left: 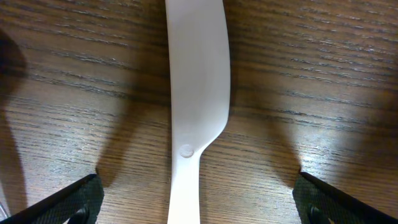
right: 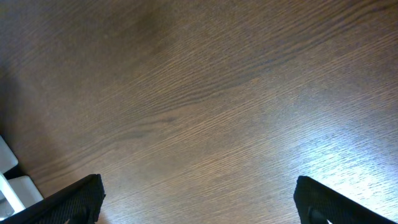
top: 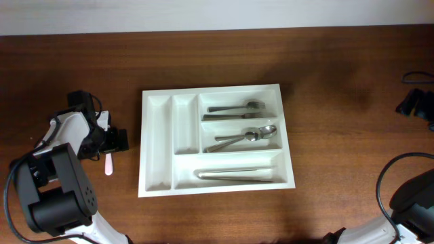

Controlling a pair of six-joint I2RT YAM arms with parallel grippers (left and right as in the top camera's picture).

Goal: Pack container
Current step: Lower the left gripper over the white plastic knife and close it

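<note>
The white plastic knife's narrow handle (left: pixel 185 194) is between both fingers of my left gripper. My left gripper needs to close on it. It would hold the knife if it closed now.
The container (top: pixel 156 146), a big white cutlery tray, lies in the middle of the table. Its right compartments hold metal forks (top: pixel 237 108), spoons (top: pixel 247 136) and knives (top: pixel 237 175); the two narrow left ones hold nothing. A white plastic knife (top: pixel 108 165) (left: pixel 198 93) lies flat on the wood left of the tray. My left gripper (top: pixel 114 142) (left: pixel 199 199) hangs low over it, open, its fingers (left: pixel 74 200) well apart on both sides of the handle without touching it. My right gripper (top: pixel 411 102) (right: pixel 199 199) stands open over bare wood at the far right.
The wooden table (top: pixel 339 81) runs wide around the tray. The left arm's black base (top: pixel 57 190) fills the front left corner. A cable (top: pixel 390 169) loops by the right arm. A small white object (right: pixel 9 180) shows at the left edge of the right wrist view.
</note>
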